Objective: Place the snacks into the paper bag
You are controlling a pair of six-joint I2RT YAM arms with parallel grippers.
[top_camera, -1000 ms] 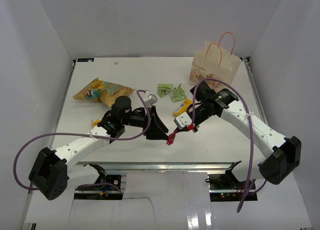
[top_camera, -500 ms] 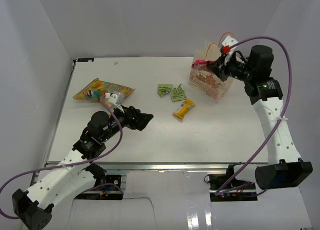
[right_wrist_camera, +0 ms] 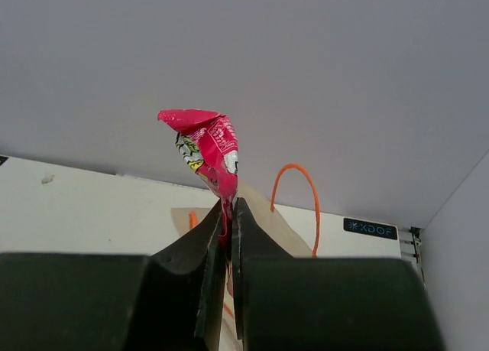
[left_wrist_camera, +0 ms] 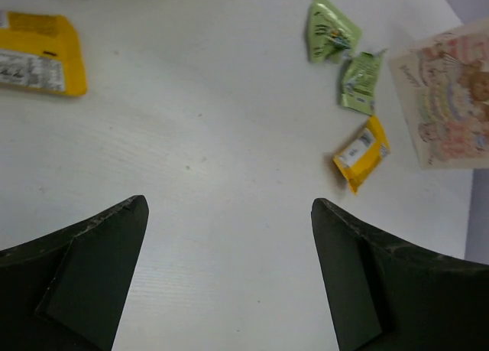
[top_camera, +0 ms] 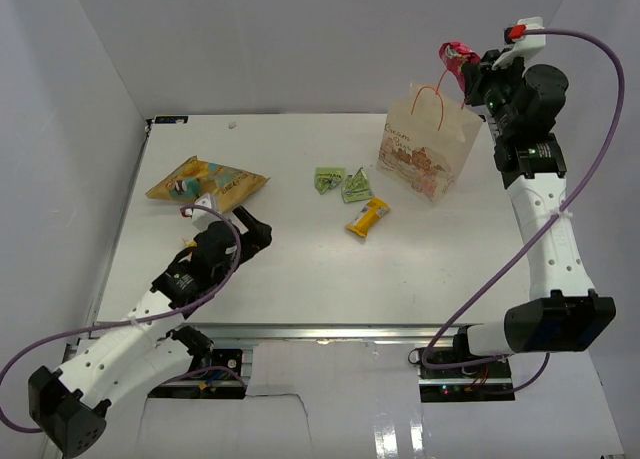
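Observation:
Next, my left gripper grabs the small yellow packet by its edge, to get this snack into the paper bag.
The cream paper bag (top_camera: 428, 149) with orange loop handles stands at the back right of the table. High above its mouth my right gripper (top_camera: 467, 71) is shut on a pink-red packet (top_camera: 455, 56) (right_wrist_camera: 205, 148), which sticks out past the fingertips. On the table lie a large yellow-orange chip bag (top_camera: 206, 180), two green packets (top_camera: 329, 178) (top_camera: 356, 187) and two yellow bars (top_camera: 367, 217). My left gripper (top_camera: 255, 231) hangs low over the near left of the table, open, nothing between its fingers (left_wrist_camera: 99, 274). One yellow bar (left_wrist_camera: 361, 152) and the green packets (left_wrist_camera: 331, 28) lie ahead of it.
White walls close in the table on the left, back and right. The right arm (top_camera: 545, 229) rises along the right wall. A purple cable (top_camera: 590, 179) loops from the right wrist down past the table's near edge.
My right gripper carried the pink-red packet from the table's middle up to above the paper bag. My left gripper opened fully and drew back toward the near left.

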